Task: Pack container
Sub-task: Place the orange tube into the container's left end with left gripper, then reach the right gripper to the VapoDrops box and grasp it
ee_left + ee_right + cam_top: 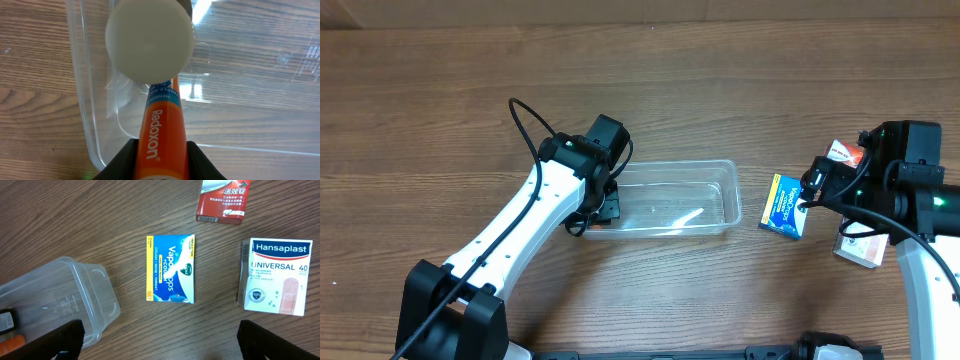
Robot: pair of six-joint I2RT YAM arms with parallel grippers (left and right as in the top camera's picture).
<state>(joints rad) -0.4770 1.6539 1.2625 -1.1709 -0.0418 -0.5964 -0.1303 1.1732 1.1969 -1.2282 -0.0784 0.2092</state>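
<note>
The orange Redoxon tube sits inside the clear plastic container's ends and would stay in the container, so it is time for my left gripper to release the tube.
The clear plastic container lies in the middle of the table and holds a dark bottle with a white cap at its left end. My left gripper is shut on an orange Redoxon tube with a white cap, held over the container's left end. In the overhead view the left gripper sits at that left end. My right gripper is open and empty, above bare table to the right of the container. A blue and yellow box lies just ahead of it, also seen in the overhead view.
A white Hansaplast box lies right of the blue box. A red box with Chinese writing lies farther off. In the overhead view the right arm covers most of these two boxes.
</note>
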